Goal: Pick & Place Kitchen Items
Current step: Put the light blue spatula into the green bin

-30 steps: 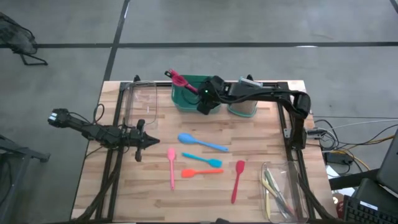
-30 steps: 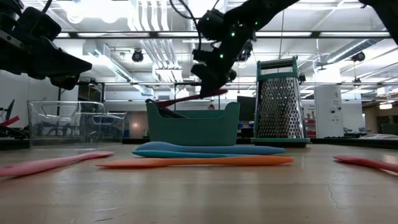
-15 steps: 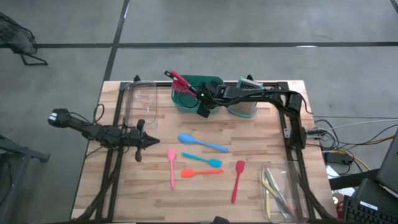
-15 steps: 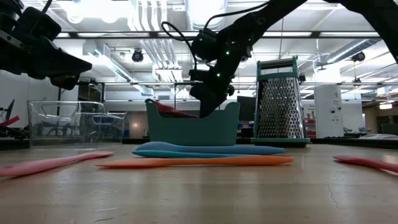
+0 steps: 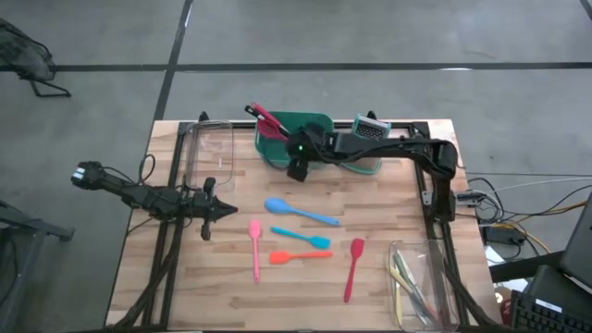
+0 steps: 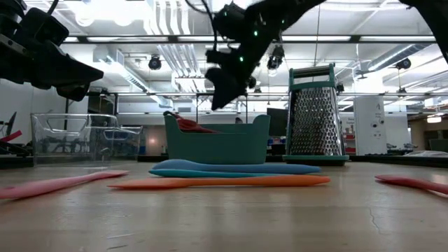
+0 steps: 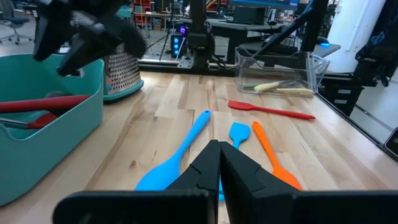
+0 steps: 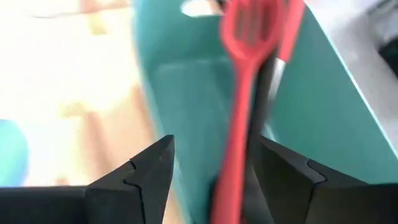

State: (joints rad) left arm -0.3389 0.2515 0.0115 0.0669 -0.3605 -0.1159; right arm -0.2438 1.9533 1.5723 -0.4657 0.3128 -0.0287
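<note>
I will next grab the blue spoon by its neck behind the bowl [image 5: 291, 209] with my right gripper. Then it can go in the teal tub [image 5: 305, 123].
A red slotted spatula [image 8: 241, 93] lies in the teal tub [image 6: 217, 143], its end sticking out over the tub's far left rim [image 5: 263, 117] beside a black handle. My right gripper [image 5: 296, 168] hangs open just above the tub's near rim [image 6: 220, 96] and touches nothing. On the table lie a blue spoon [image 5: 301, 213], a small blue spatula [image 5: 302, 240], an orange spoon [image 5: 298, 256], a pink spoon [image 5: 255, 248] and a red spatula [image 5: 353, 269]. My left gripper [image 5: 222, 212] waits shut at the table's left, holding nothing.
A steel box grater [image 5: 368, 129] stands right of the tub. A clear bin [image 5: 211, 153] sits at the far left. Another clear bin [image 5: 421, 285] at the near right holds yellow utensils. Bare wood lies along the near edge.
My right gripper lowered the red spatula into the teal tub, let go of it, then rose and drew back toward the table's near left. The spatula, held above the rim a second ago, now rests inside the tub.
</note>
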